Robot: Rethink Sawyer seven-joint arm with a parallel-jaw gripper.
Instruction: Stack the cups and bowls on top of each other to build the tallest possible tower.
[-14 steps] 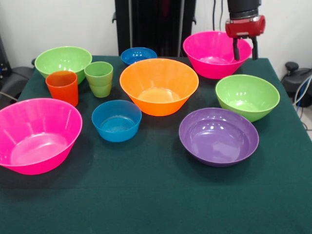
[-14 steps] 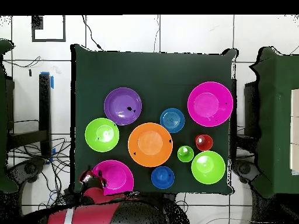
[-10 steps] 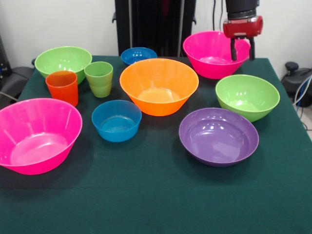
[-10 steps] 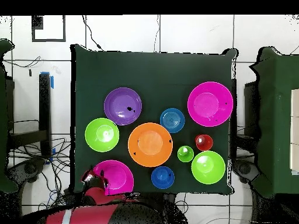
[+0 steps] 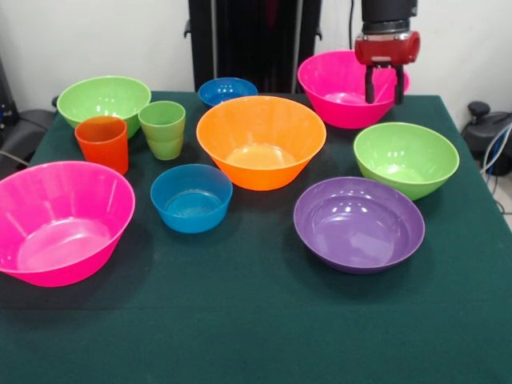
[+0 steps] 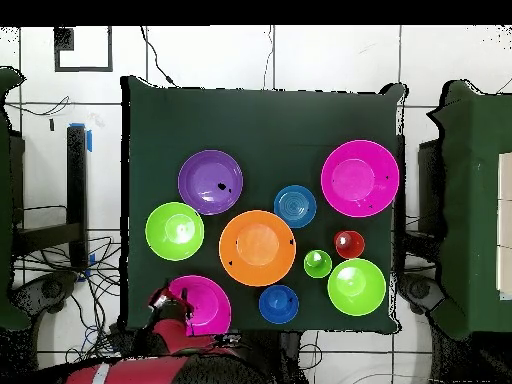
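Note:
The second big pink bowl (image 5: pixel 344 92) is far wider than the robot's open fingers, so the gripper will next pinch the bowl by the thin side at its rim (image 5: pixel 406 77).
My gripper (image 5: pixel 383 86) hangs open over the right part of the far pink bowl (image 5: pixel 340 92), its fingers (image 5: pixel 370 84) dipping just inside the rim. In the overhead view the gripper (image 6: pixel 168 306) is at this bowl's (image 6: pixel 205 305) left edge. The other bowls stand apart: pink (image 5: pixel 64 220), orange (image 5: pixel 260 140), two green (image 5: pixel 104 98) (image 5: pixel 406 158), purple (image 5: pixel 358 222), two blue (image 5: pixel 191 197) (image 5: pixel 227 90). The orange-red cup (image 5: pixel 102 142) and the green cup (image 5: pixel 163 128) stand upright side by side at the left. No tower shows; nothing is nested.
The dark green table (image 5: pixel 256 328) has open cloth along its near side. The black pedestal (image 5: pixel 252 40) stands behind the far edge. Cables and a chair base (image 5: pixel 488 128) lie off the table's right side.
My gripper has moved left, further over the far pink bowl. The bowl looks shifted slightly left. Nothing else moved.

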